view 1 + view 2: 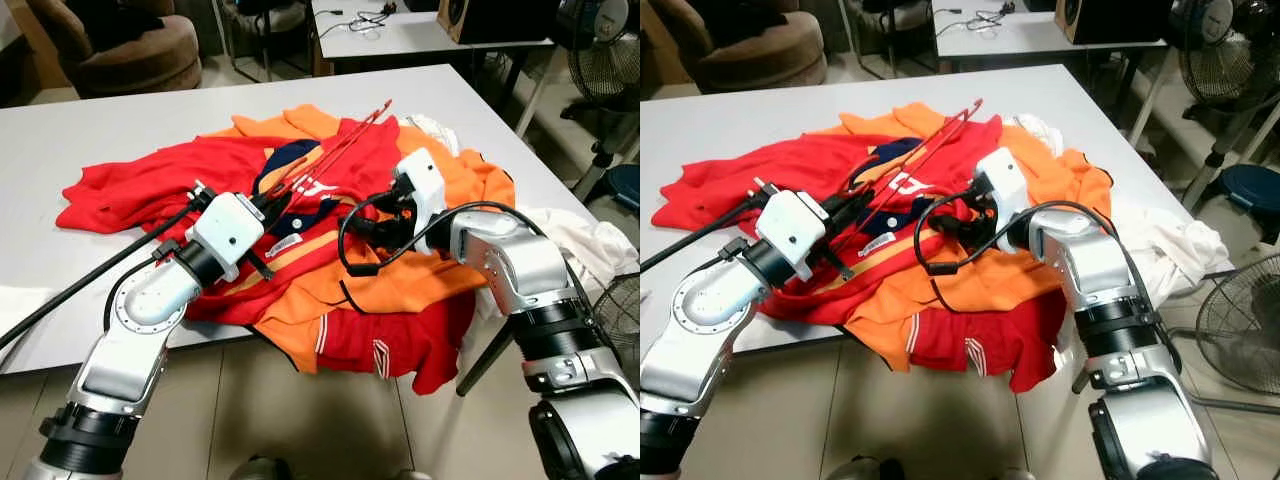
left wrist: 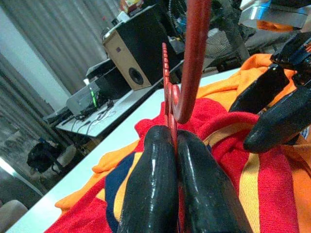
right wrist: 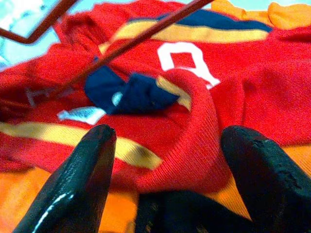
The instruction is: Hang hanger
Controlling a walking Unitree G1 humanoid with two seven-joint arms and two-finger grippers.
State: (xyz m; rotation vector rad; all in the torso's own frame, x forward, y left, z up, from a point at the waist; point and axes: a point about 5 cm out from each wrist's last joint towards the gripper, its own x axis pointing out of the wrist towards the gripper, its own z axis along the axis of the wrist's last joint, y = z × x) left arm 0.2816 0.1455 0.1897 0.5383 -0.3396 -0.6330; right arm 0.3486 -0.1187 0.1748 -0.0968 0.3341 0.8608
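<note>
Next, my right gripper grabs the red shirt by its raised collar edge [image 3: 197,131] to open the shirt for the hanger [image 3: 146,34].
A red wire hanger [image 1: 335,148] slants up over a heap of shirts on the white table [image 1: 100,130]. My left gripper [image 1: 274,206] is shut on the hanger's lower end; in the left wrist view its fingers [image 2: 153,179] pinch the red hanger [image 2: 192,58] just below the hook's curve. The right gripper [image 1: 366,226] stands open close by, low over a red jersey [image 1: 300,190] with navy collar and yellow stripes. In the right wrist view a raised fold of the jersey's collar [image 3: 194,111] lies between the right gripper's [image 3: 165,141] spread fingers, and the hanger's wires [image 3: 141,36] cross beyond.
Orange shirts [image 1: 400,285] and another red shirt [image 1: 390,350] spill over the table's near edge. White cloth [image 1: 585,235] hangs at the right. A fan [image 1: 610,60] and a blue stool [image 1: 622,185] stand right; a second table [image 1: 420,35] and an armchair [image 1: 130,50] are behind.
</note>
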